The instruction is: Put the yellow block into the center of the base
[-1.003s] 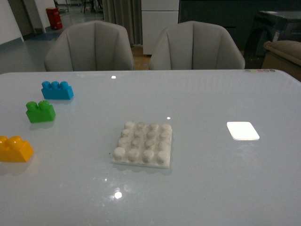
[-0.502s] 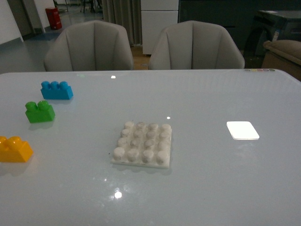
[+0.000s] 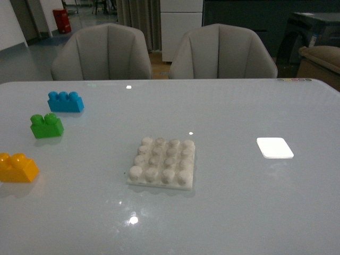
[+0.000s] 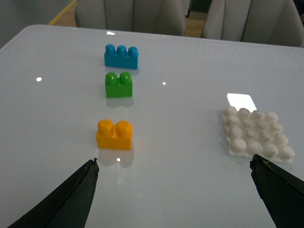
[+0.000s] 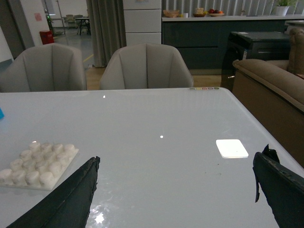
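The left gripper will seat the yellow block [image 3: 17, 168] in the base center, so it will next take hold of the block by its short ends.
The yellow block [image 3: 17, 168] lies at the table's left edge in the front view; it also shows in the left wrist view [image 4: 114, 134]. The white studded base [image 3: 162, 162] sits at the table's middle, seen too in the left wrist view [image 4: 255, 133] and the right wrist view [image 5: 37, 164]. No arm shows in the front view. My left gripper [image 4: 175, 167] is open and empty, short of the yellow block, which lies toward its one finger. My right gripper [image 5: 175, 164] is open and empty over bare table, with the base off to one side.
A green two-stud brick [image 3: 47, 126] and a blue three-stud brick [image 3: 65, 101] lie beyond the yellow block on the left. A white square [image 3: 274, 147] reflection of a ceiling light lies right of the base. Two grey chairs [image 3: 101, 52] stand behind the table.
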